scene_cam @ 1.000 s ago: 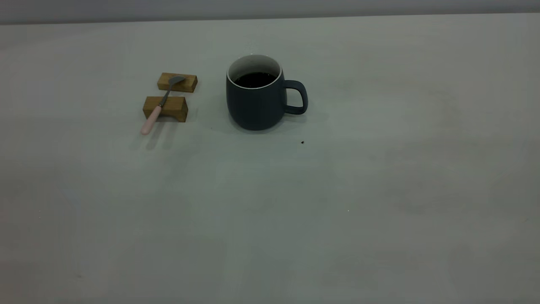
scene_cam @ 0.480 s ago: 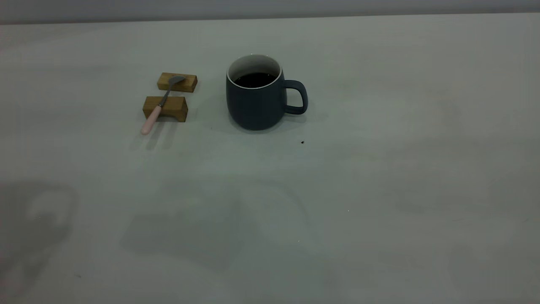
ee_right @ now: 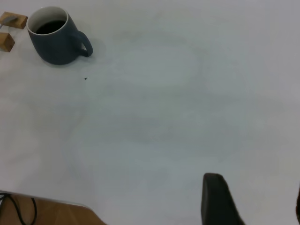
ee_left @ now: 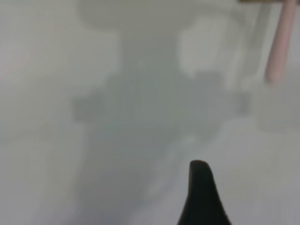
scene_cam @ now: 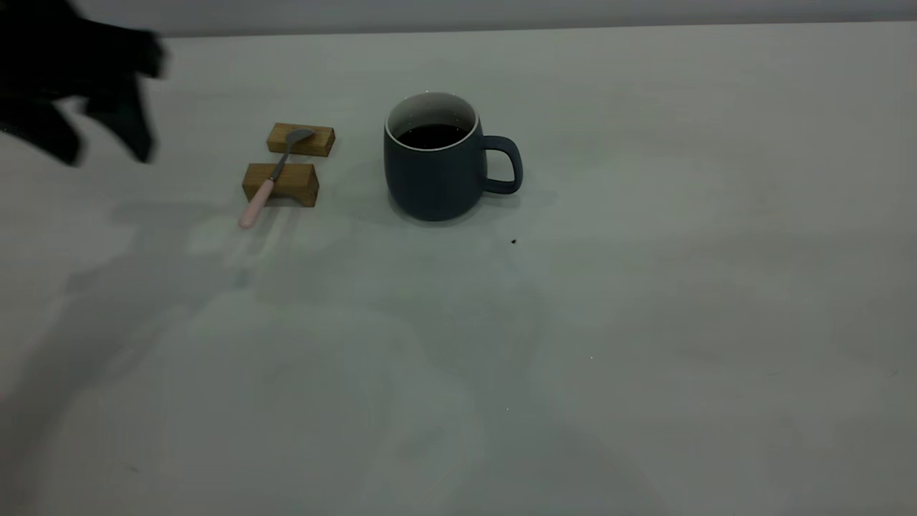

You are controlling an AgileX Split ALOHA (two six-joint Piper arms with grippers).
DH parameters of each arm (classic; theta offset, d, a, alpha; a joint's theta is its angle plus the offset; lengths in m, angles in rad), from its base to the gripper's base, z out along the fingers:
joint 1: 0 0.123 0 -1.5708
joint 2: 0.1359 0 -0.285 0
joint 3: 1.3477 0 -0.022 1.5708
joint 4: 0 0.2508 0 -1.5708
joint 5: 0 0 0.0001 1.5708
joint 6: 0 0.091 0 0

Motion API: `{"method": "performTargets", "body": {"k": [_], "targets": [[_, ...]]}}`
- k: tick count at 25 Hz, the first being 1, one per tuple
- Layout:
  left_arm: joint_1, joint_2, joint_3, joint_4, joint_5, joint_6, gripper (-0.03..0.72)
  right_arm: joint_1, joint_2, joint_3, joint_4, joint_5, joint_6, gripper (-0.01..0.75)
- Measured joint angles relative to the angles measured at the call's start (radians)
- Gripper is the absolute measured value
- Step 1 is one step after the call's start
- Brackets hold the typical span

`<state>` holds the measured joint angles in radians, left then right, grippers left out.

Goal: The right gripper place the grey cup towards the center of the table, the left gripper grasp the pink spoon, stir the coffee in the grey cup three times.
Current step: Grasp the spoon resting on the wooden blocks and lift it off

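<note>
My left gripper grabs the pink spoon by its pink handle (scene_cam: 257, 203) next, to stir the coffee in the grey cup (scene_cam: 433, 175).
The grey cup (scene_cam: 433, 175) stands upright near the table's middle, handle to the right, with dark coffee (scene_cam: 433, 135) inside. The pink spoon (scene_cam: 266, 185) lies across two small wooden blocks (scene_cam: 281, 184) left of the cup, its pink handle sticking out toward the front. My left gripper (scene_cam: 100, 143) hovers at the far left, open, apart from the spoon; the left wrist view shows one finger (ee_left: 201, 192) and the spoon's pink handle (ee_left: 281, 42). My right gripper (ee_right: 258, 201) is open over bare table, far from the cup (ee_right: 56, 40).
A tiny dark speck (scene_cam: 514, 241) lies on the table (scene_cam: 645, 322) in front of the cup. The right wrist view shows the table's edge with a brown surface and cables (ee_right: 28, 208) beyond it. The arm casts broad shadows on the table's left half.
The left gripper has come into the exterior view at the upper left, and its shadow has spread over the table's left side. Cup and spoon have not moved.
</note>
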<state>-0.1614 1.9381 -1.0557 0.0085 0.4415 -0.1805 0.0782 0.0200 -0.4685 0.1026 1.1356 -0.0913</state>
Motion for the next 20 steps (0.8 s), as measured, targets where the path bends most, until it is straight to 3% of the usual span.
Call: {"method": "performTargets", "body": {"k": [9, 20], "targets": [[-0.063, 0.293, -0.251, -0.001, 0.009, -0.049, 0.585, 0.000, 0.000, 0.000, 0.000, 0.000, 0.000, 0.438], [-0.079, 0.457, -0.356, -0.022, 0.000, -0.065, 0.583, 0.000, -0.001, 0.000, 0.000, 0.000, 0.000, 0.438]]}}
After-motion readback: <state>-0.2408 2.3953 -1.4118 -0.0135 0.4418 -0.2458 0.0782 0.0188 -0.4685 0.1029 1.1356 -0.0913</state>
